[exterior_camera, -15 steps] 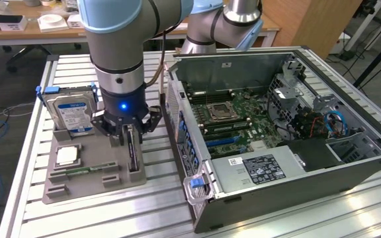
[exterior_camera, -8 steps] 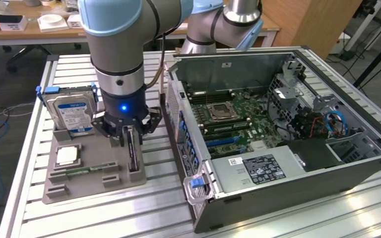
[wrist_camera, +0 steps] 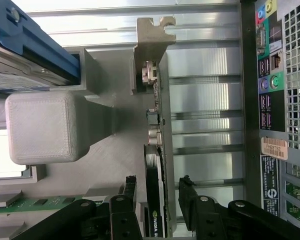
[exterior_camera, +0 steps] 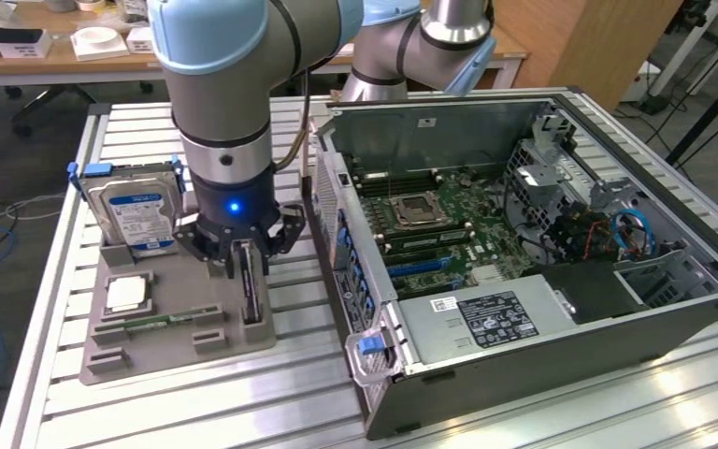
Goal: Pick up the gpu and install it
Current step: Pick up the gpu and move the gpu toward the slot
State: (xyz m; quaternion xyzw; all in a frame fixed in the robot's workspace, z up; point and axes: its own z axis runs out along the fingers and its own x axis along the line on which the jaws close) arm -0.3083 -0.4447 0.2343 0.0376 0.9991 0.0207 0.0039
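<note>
My gripper grabs the GPU by its flat black shroud end [wrist_camera: 154,197] next, since small components stick out of the board near the bracket [wrist_camera: 152,35].
The gpu [exterior_camera: 253,301] stands on edge in a slot of the grey holder tray [exterior_camera: 160,348], to the exterior view's left of the open computer case [exterior_camera: 522,243]. In the wrist view the gpu [wrist_camera: 157,150] appears edge-on, a thin dark card with its silver bracket [wrist_camera: 152,35] at the far end. My gripper [exterior_camera: 244,257] hangs straight down over the card. My gripper [wrist_camera: 159,192] is open, with one black finger on each side of the card's near end. A small gap shows between each finger and the card.
The tray also holds a hard drive [exterior_camera: 138,210] in a blue caddy, a processor [exterior_camera: 126,295] and a green memory stick [exterior_camera: 147,325]. The case lies on its side with the motherboard [exterior_camera: 447,224] exposed. Its rear panel [wrist_camera: 277,100] stands close beside the card.
</note>
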